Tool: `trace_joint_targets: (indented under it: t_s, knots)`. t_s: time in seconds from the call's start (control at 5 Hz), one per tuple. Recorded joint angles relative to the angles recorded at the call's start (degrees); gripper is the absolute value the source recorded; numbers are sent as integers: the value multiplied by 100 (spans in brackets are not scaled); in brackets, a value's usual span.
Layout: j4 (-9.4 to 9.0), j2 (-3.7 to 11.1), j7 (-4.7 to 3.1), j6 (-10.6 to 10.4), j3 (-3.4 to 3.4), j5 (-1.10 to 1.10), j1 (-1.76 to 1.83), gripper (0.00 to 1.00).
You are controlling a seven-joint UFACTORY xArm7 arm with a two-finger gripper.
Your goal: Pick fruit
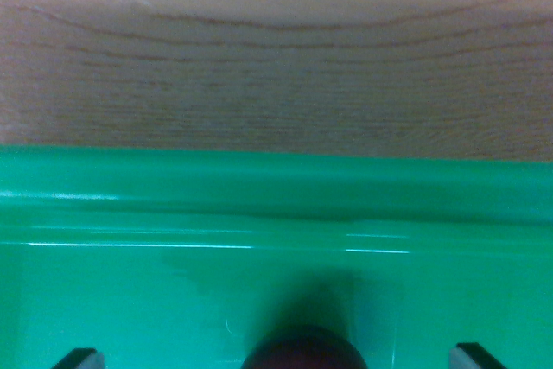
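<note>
Next, my gripper takes hold of the dark red fruit by its rounded sides to pick it from the green plastic bin.
A dark, rounded fruit shows at the bottom edge of the wrist view, lying inside a green plastic bin. Only its top is visible; the rest is cut off by the frame. My gripper is open, with one fingertip at the wrist view's left and the other fingertip at its right. The fruit sits between them, nearer the right one, with clear gaps on both sides. A shadow falls on the bin floor just above the fruit.
The bin's glossy rim and wall run across the whole width of the picture. Beyond it lies a wooden table top with a curved grain pattern.
</note>
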Motion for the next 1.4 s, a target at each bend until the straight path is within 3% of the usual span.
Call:
trace_joint_targets:
  t_s: [0.2, 0.4, 0.6, 0.8, 1.0, 1.2, 1.4]
  knots:
    - [0, 0, 0, 0, 0, 0, 0, 0]
    - [-138, 109, -14, -216, -8, -10, -13, 0]
    - [-138, 109, -14, -216, -8, -10, -13, 0]
    - [-266, 210, -27, -415, -16, -19, -25, 0]
    - [-266, 210, -27, -415, -16, -19, -25, 0]
    - [-379, 298, -38, -591, -22, -27, -36, 0]
    - [-379, 298, -38, -591, -22, -27, -36, 0]
